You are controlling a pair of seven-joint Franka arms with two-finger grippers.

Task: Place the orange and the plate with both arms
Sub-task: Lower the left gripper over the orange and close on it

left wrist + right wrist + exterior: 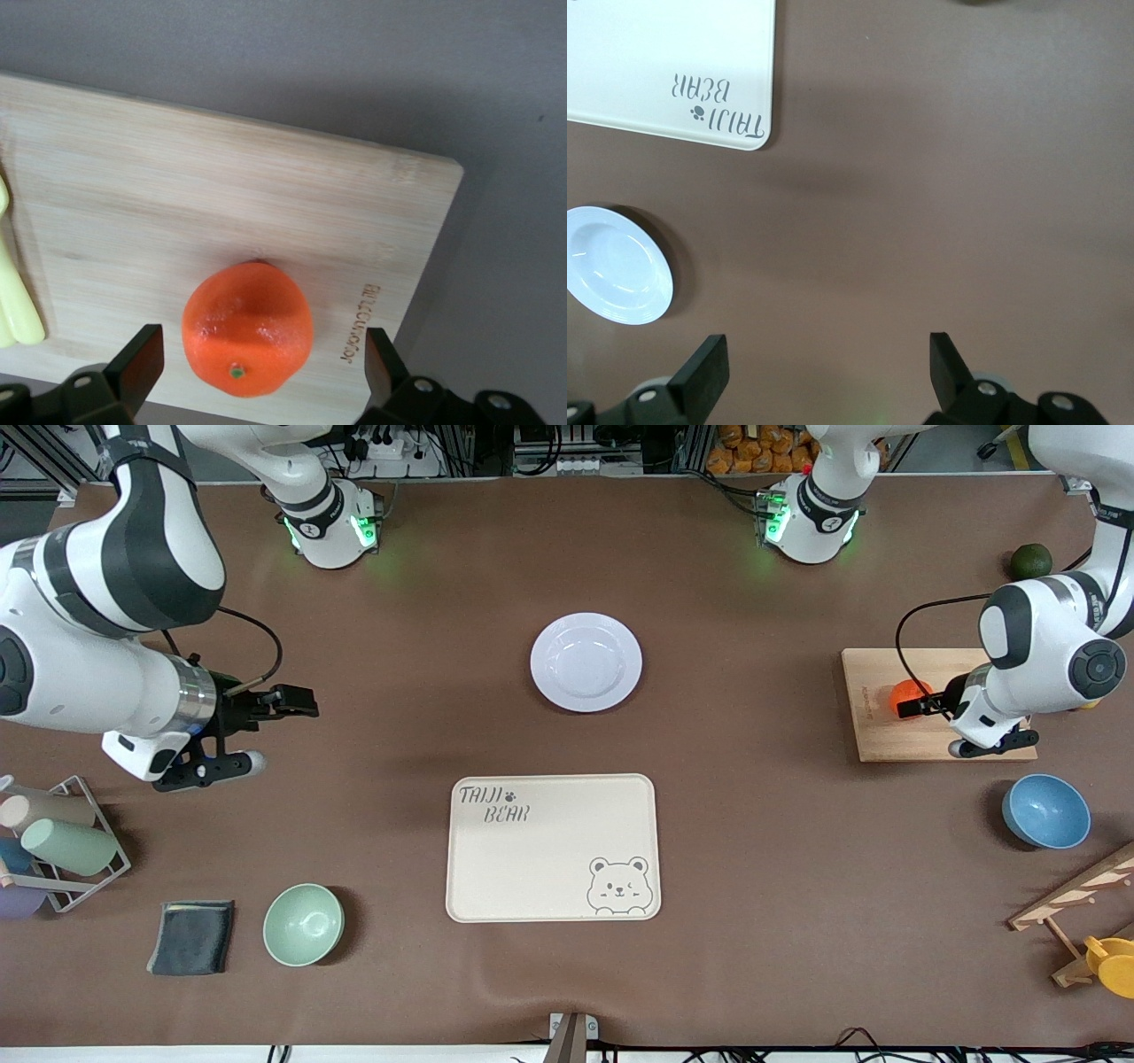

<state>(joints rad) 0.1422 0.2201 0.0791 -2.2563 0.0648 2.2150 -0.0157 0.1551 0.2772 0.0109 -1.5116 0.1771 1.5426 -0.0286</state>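
Note:
My left gripper lowers to the orange before closing on it, since the fingertips are above the orange's sides and closing now would miss.
The orange [907, 690] lies on a wooden cutting board [886, 737] toward the left arm's end of the table. My left gripper [923, 705] is low over the board and open; in the left wrist view the orange [248, 328] sits between the two fingers of the left gripper [261, 361] with a gap on each side. The pale plate [586, 662] rests on the table mid-way between the arms, farther from the front camera than the cream bear tray [540, 859]. My right gripper [297, 701] hangs open and empty over bare table; its wrist view shows the right gripper [826, 367], the plate [616, 264] and the tray [664, 62].
A dark green fruit [1031, 561] lies near the left arm. A blue bowl [1046, 810] and a wooden stand [1076, 903] are nearer the front camera than the board. A green bowl [303, 924], a dark cloth [192, 936] and a cup rack [66, 849] sit toward the right arm's end. A yellow fruit [13, 301] lies on the board.

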